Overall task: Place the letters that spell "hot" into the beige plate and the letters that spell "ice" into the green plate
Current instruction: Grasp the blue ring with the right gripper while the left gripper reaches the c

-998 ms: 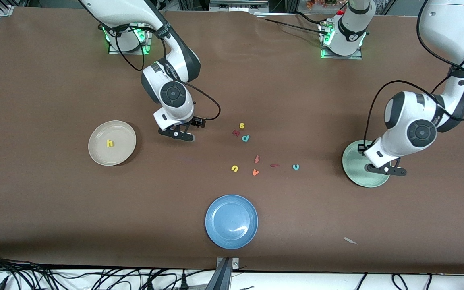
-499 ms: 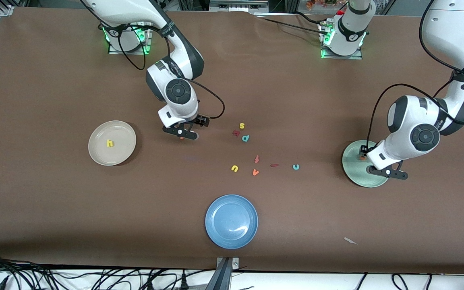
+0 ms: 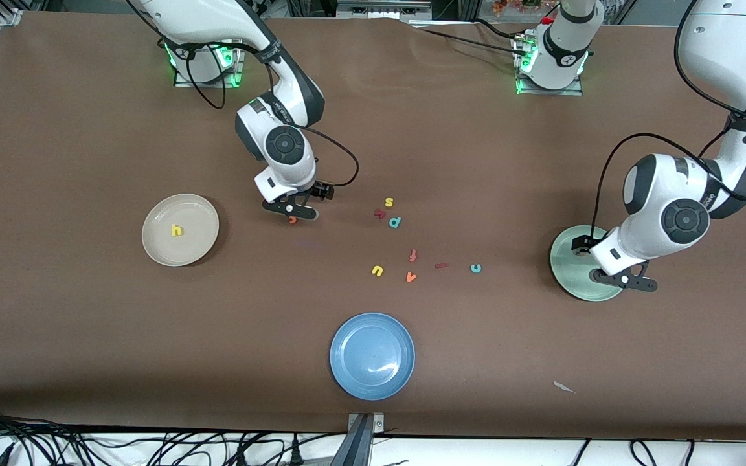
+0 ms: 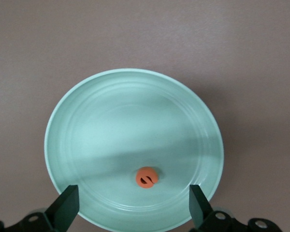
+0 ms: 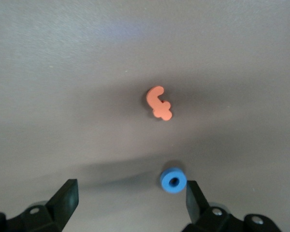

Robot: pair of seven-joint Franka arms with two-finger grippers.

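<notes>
The right gripper grabs the blue o by its round outer rim (image 5: 173, 181) next, to spell "hot" in the beige plate.
My left gripper (image 3: 625, 279) (image 4: 133, 205) hangs open over the green plate (image 3: 570, 265) (image 4: 87, 125). The orange e (image 4: 147, 177) lies in that plate, free of the fingers. My right gripper (image 3: 291, 210) (image 5: 130, 200) is open above the orange t (image 3: 293, 220) (image 5: 159, 103) and the blue o (image 5: 173, 180), which lies close to one finger. The yellow h (image 3: 177, 230) rests in the beige plate (image 3: 198, 220). The dark red i (image 3: 441, 265) and teal c (image 3: 475, 268) lie on the table between the two arms.
A blue plate (image 3: 372, 355) sits nearest the front camera. Loose letters lie mid-table: yellow s (image 3: 388, 202), teal p (image 3: 395, 222), yellow u (image 3: 377, 270), red-orange f (image 3: 413, 255), orange v (image 3: 410, 277). A paper scrap (image 3: 564, 387) lies near the front edge.
My left gripper has opened and let the orange e go into the green plate. My right gripper has shifted slightly toward the loose letters, and the orange t now shows beneath it.
</notes>
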